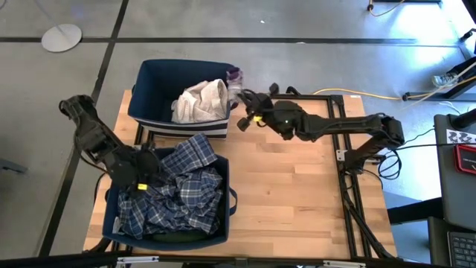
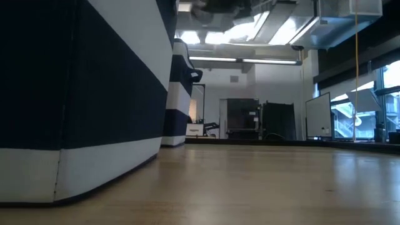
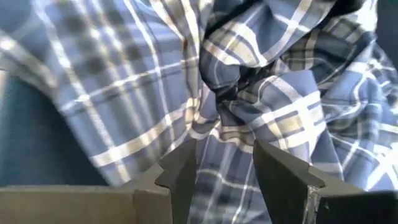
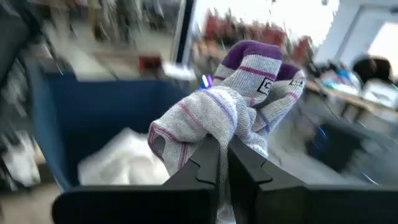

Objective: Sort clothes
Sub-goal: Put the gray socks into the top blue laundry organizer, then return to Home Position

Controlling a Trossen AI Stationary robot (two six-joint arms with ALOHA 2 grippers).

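I need to keep the sock in my right gripper until it is about 6 cm farther across, toward the white clothes, and about 2 cm lower, as it is held up over the far bin's right rim, short of the white clothes. Only then should I let go.
Two navy bins stand on the left of the wooden table. The far bin holds white and cream clothes, which also show in the right wrist view. The near bin holds a blue plaid garment. My left gripper is open, low over the plaid garment, with a fold of it between its fingertips. My right gripper is shut on a small grey and purple sock at the far bin's right rim. My left gripper has a plaid fold between its open fingers; I cannot tell whether they touch it. My right gripper pinches the bunched grey part of the sock between its two fingers, coming from the table's right side. The sock is lifted clear, bunched past the fingertips, its purple end farthest from them.
The table's middle and right are bare wood. A dark garment edge shows under the plaid in the near bin. In the low view the bins' navy and white walls fill the left.
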